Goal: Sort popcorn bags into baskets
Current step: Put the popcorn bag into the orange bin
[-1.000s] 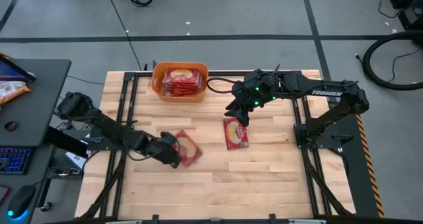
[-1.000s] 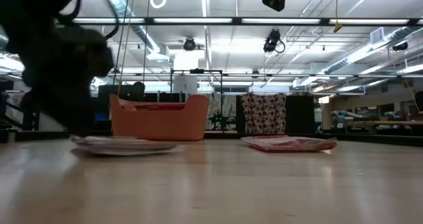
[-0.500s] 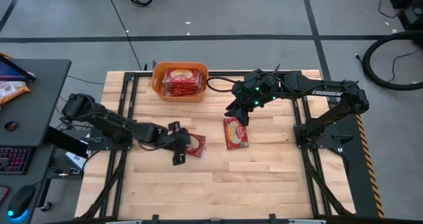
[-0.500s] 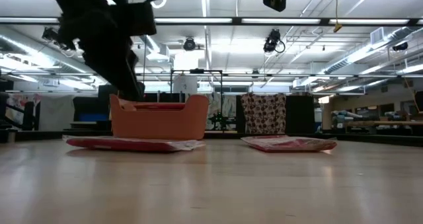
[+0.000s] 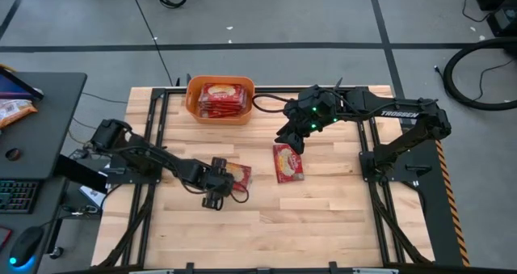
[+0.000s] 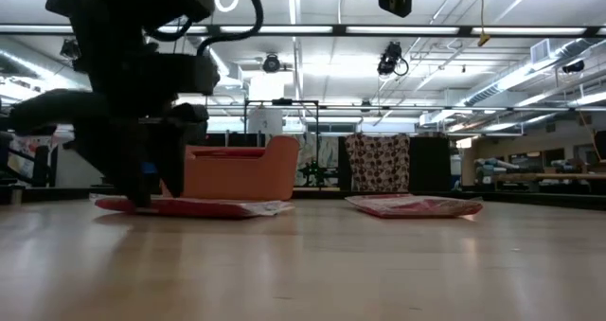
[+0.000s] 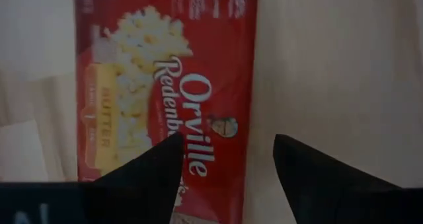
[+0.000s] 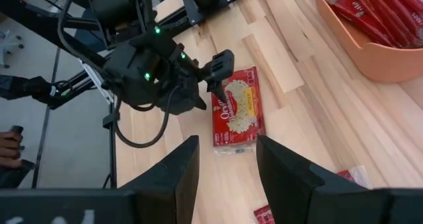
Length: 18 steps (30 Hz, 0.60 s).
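My left gripper picks up the red popcorn bag by its long edge (image 7: 246, 135) beside the bag's printed side next, to sort it into the orange basket.
One red popcorn bag (image 5: 237, 175) lies flat on the table left of the middle, and shows too in the left wrist view (image 7: 165, 85) and the low view (image 6: 204, 206). My left gripper (image 5: 218, 183) (image 7: 225, 161) is open and low at this bag's left end; one finger is over the foil, the other over bare wood beside its long edge. A second bag (image 5: 287, 162) (image 6: 412, 205) lies flat near the middle. My right gripper (image 5: 290, 141) (image 8: 228, 174) hovers open just beyond it. The orange basket (image 5: 194, 104) (image 6: 237, 174) at the far edge holds several red bags (image 5: 221, 99). My left gripper is open over the left end of the bag (image 7: 198, 184), pointing down from above. In the low view a finger (image 6: 140, 184) reaches down to the foil, but I cannot tell whether it touches. The bag lies flat on the table.
The black frame rails (image 5: 153, 145) run along the table's left and right sides. The right arm's own cable (image 5: 266, 103) loops in the air beside the basket. Bare wood (image 5: 323, 217) stretches along the near half of the table.
My left gripper has moved a little toward the table's right, risen off the left bag, turned about, and come down again at that bag's left end. The bag has slid slightly toward the right and turned squarer to the table. My right arm has kept still.
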Motion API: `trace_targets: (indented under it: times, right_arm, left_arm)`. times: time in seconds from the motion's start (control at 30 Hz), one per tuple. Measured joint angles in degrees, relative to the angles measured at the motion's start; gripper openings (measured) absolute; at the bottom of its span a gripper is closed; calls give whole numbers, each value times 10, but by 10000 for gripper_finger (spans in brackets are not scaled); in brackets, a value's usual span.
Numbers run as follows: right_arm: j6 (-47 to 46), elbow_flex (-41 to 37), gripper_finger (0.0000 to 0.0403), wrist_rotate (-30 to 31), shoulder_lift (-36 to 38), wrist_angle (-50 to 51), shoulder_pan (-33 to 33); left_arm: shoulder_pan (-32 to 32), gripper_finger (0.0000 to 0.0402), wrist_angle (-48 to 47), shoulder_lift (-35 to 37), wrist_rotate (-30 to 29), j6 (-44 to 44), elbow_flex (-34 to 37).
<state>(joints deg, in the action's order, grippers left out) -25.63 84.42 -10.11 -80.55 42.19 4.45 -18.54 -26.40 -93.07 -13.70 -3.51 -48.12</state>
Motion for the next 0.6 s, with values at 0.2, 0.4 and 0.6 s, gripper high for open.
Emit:
trace_targets:
  times: [0.2, 0.4, 0.6]
  right_arm:
    - [-3, 0, 155, 1, 0, 0, 0]
    - [-3, 0, 155, 6, 0, 0, 0]
    - [-1, 0, 155, 11, 0, 1, 0]
  left_arm:
    - [-6, 211, -19, -15, -25, 12, 0]
    - [-5, 134, -31, -16, -25, -20, -1]
    - [-5, 31, -39, -8, -4, -106, -1]
